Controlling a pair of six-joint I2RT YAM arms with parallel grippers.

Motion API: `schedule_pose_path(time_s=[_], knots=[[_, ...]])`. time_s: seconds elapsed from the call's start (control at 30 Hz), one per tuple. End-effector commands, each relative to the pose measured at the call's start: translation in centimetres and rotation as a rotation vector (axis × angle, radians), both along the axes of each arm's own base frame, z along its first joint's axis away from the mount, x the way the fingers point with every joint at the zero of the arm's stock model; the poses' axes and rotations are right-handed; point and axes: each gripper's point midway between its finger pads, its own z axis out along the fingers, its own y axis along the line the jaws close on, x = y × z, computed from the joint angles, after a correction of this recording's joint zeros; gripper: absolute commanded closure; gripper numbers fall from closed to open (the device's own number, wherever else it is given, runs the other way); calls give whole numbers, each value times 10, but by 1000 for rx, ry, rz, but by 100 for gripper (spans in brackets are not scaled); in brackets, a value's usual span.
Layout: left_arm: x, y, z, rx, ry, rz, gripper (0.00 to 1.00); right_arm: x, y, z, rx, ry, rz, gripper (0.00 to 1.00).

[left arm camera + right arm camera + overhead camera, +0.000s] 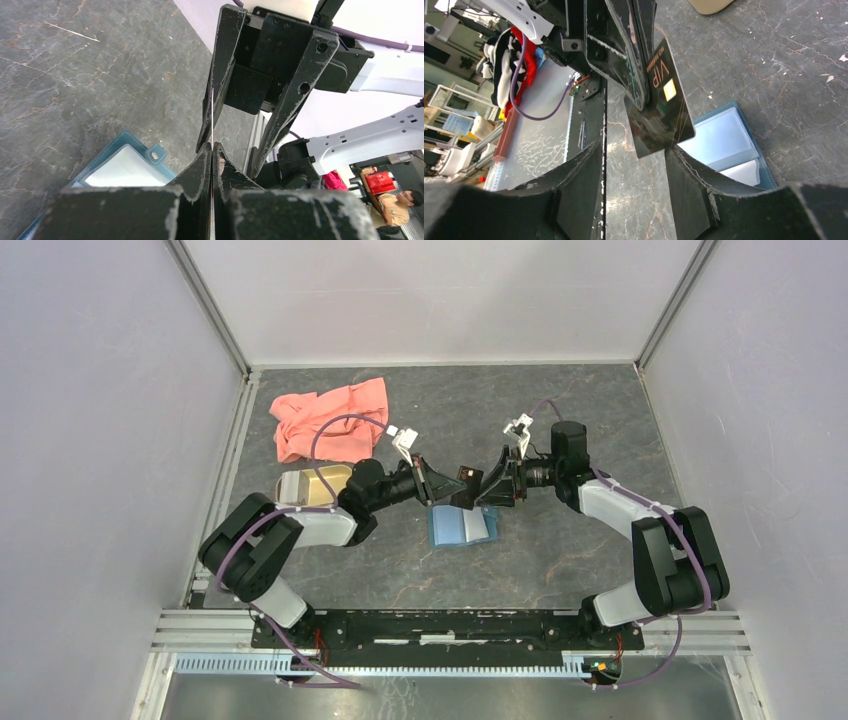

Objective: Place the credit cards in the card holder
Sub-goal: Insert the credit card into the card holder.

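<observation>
My right gripper needs to shift until the VIP card's loose end (476, 492) (666, 138) is between both fingers before it closes, because that end is in line with one finger.
The teal card holder (462, 526) lies open on the table, light blue inside, its snap tab (155, 155) showing; it also shows in the right wrist view (724, 135). My left gripper (450, 483) (212, 146) is shut on a dark card (664, 105) marked VIP and holds it on edge above the holder. In the left wrist view the card is a thin line (212, 117). My right gripper (487, 485) (633, 146) faces it, open, with the card's free end in line with one finger, not between the two. A gold-yellow card (328, 483) lies in the tan dish.
The tan oval dish (295, 485) stands just behind the left arm. A salmon-pink cloth (330, 420) lies crumpled at the back left. White walls close in the table at the back and both sides. A pale sheet (744, 172) sticks out of the holder's pocket.
</observation>
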Motion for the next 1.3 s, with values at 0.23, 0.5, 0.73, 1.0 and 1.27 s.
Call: schedule_pose_path(time_s=[0.23, 0.5, 0.73, 1.0, 1.27], knots=[[-8, -13, 26, -148, -20, -37, 98, 8, 3, 18, 66, 74, -62, 69], [-10, -13, 22, -145, 0, -36, 93, 6, 1, 26, 104, 67, -89, 100], [18, 24, 24, 82, -94, 111, 40, 11, -6, -14, -56, 12, -72, 100], [9, 78, 6, 344, -168, 182, 0, -13, -14, -64, -279, 121, -19, 100], [-22, 61, -44, 186, 75, 72, 12, -1, -12, -96, -483, 267, -220, 100]])
